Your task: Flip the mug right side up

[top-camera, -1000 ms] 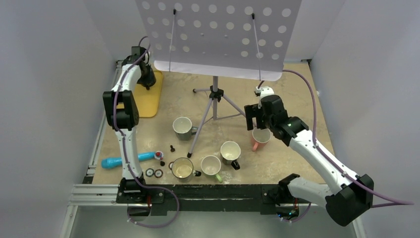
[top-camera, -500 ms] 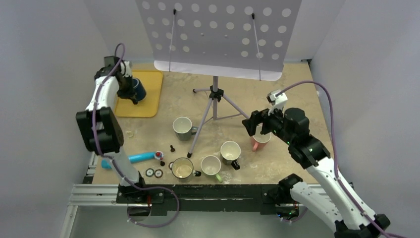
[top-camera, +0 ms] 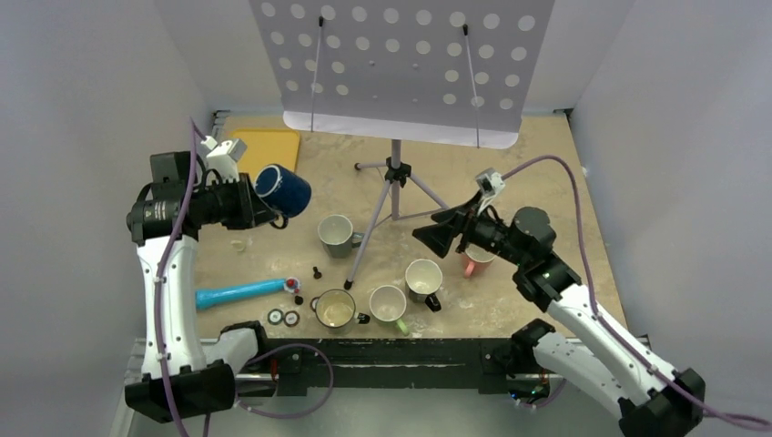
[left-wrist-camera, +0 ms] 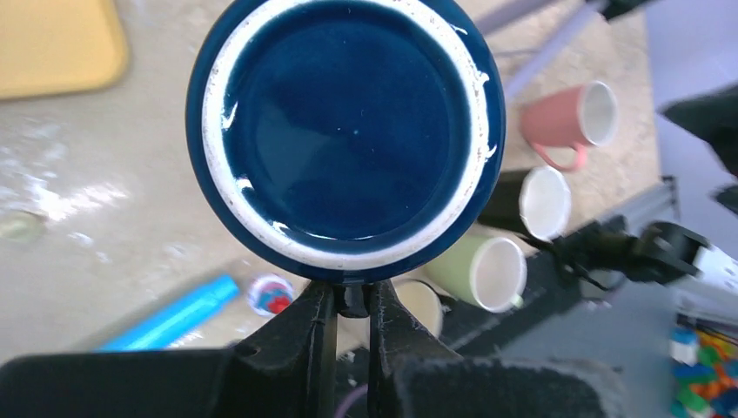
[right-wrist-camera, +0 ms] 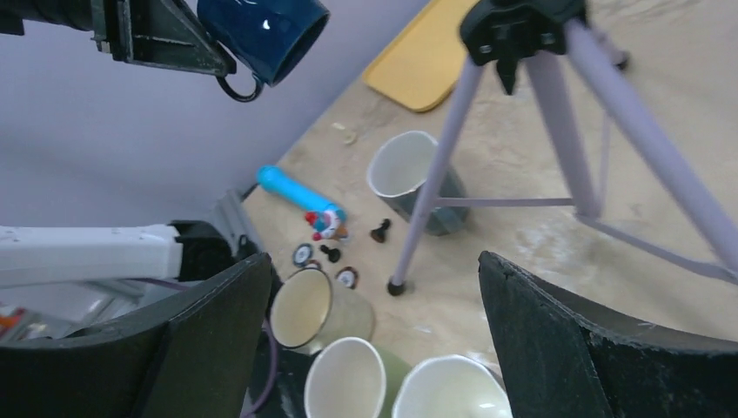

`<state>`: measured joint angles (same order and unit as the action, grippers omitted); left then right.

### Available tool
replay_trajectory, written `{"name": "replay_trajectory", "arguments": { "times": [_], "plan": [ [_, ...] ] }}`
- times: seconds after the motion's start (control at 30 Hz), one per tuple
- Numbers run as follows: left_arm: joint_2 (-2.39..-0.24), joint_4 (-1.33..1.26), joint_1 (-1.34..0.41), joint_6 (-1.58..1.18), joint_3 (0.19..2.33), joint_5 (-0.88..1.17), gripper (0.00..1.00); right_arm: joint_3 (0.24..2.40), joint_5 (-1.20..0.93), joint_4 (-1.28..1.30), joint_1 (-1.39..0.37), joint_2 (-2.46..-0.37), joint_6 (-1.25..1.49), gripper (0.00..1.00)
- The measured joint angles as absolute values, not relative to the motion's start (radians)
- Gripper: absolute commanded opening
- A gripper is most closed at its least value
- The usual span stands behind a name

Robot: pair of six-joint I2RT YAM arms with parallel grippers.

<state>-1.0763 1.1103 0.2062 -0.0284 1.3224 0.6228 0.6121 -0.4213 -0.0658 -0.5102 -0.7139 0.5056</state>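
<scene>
I should reach for the dark blue mug with my right gripper and grab it by its rim, so the mug's base stays free for setting the mug right side up.
The dark blue mug (top-camera: pixel 284 189) hangs in the air over the table's left side, lying on its side. Its white-ringed base (left-wrist-camera: pixel 352 131) faces the left wrist camera, and in the right wrist view its mouth (right-wrist-camera: pixel 277 33) points down and to the right. My left gripper (top-camera: pixel 259 206) is shut on the mug's handle, which sits between the fingertips (left-wrist-camera: pixel 352 300). My right gripper (top-camera: pixel 439 235) is open and empty above the middle of the table. It points left, with its jaws (right-wrist-camera: pixel 372 261) wide apart.
The yellow tray (top-camera: pixel 266 146) lies bare at the back left. A music stand tripod (top-camera: pixel 393 173) stands mid-table. Around it stand a grey mug (top-camera: pixel 335 234), a cream mug (top-camera: pixel 335 309), a green mug (top-camera: pixel 389 303), a white mug (top-camera: pixel 423 277) and a pink mug (top-camera: pixel 475 260). A blue tube (top-camera: pixel 237 293) and small caps lie front left.
My left arm lifted the blue mug off the yellow tray, brought it forward and tipped it onto its side. My right gripper rose off the pink mug and turned to face left.
</scene>
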Motion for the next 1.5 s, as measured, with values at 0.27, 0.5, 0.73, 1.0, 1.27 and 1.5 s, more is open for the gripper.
{"name": "replay_trajectory", "arguments": {
  "times": [0.27, 0.5, 0.73, 1.0, 1.27, 1.5],
  "plan": [
    [-0.923, 1.331, 0.206, -0.067, 1.36, 0.811, 0.0, 0.688, -0.437, -0.338, -0.813, -1.028, 0.645, 0.93],
    [-0.847, 1.371, 0.2, -0.121, 1.359, 0.923, 0.0, 0.855, -0.444, -0.524, -0.958, -1.279, 0.709, 0.92],
    [-0.828, 1.361, 0.196, -0.159, 1.313, 0.979, 0.0, 0.973, -0.465, -0.686, -0.989, -1.416, 0.76, 0.81],
    [-0.8, 1.295, 0.185, -0.185, 1.256, 1.011, 0.57, 0.997, -0.5, -0.794, -1.001, -1.478, 0.797, 0.0],
    [-0.885, 1.378, 0.166, 0.001, 1.327, 0.886, 1.0, 0.997, -0.344, -0.363, -1.017, -1.294, 0.604, 0.0],
    [-0.875, 1.25, 0.166, 0.094, 1.273, 0.633, 1.0, 1.135, 0.025, 0.393, -1.077, -1.042, 0.462, 0.0]
  ]
}}
